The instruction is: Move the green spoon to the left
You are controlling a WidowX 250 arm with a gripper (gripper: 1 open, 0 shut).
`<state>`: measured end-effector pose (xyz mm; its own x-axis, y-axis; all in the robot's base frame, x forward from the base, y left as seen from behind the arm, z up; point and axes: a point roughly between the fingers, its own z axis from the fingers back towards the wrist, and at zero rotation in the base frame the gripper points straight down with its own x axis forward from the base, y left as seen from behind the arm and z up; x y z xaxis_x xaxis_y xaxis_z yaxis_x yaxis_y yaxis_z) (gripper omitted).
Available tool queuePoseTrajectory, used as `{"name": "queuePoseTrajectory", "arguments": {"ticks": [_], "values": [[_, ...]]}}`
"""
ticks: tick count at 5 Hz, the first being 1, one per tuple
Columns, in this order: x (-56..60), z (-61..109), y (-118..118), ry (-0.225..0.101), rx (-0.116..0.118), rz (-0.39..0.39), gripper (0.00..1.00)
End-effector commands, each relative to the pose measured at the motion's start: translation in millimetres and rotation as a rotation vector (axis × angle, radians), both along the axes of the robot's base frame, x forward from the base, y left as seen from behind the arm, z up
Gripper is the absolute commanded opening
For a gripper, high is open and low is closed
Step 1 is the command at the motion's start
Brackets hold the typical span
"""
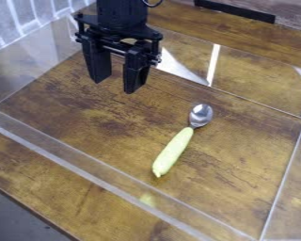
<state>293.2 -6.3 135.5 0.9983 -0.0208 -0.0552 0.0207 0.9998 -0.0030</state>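
Note:
The green spoon needs to move across the wood, so my gripper will next grab it by its yellow-green handle.
The green spoon lies flat on the wooden table, right of centre, its thick yellow-green handle pointing toward the front and its shiny silver bowl at the far end. My gripper hangs above the table at the upper left of the spoon, pointing straight down. Its two black fingers stand apart with nothing between them. A clear stretch of wood separates the gripper from the spoon.
Clear acrylic walls ring the wooden table on the front, left and right sides. Bare wood extends to the left of the spoon. A dark panel runs along the back edge.

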Motion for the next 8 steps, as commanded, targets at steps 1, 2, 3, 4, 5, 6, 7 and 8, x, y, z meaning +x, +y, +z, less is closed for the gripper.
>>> {"name": "queuePoseTrajectory", "arguments": {"ticks": [1,2,3,4,5,6,7,8], "values": [[0.5,-13.7,-3.0,0.031,-0.004,-0.069,1.0],[10.5,-30.0,-21.0,0.028,-0.005,-0.059,1.0],[29.1,-48.2,-54.7,-0.002,-0.002,-0.054,1.0],[37.9,-58.7,-78.3,-0.026,-0.003,-0.059,1.0],[36.9,-65.6,-84.9,-0.047,-0.008,-0.057,0.0],[34.6,-72.9,-82.3,-0.048,-0.01,-0.056,1.0],[35.8,-92.6,-79.7,-0.048,-0.011,-0.026,1.0],[36.5,-100.4,-77.1,-0.051,-0.014,0.005,0.0]]}}
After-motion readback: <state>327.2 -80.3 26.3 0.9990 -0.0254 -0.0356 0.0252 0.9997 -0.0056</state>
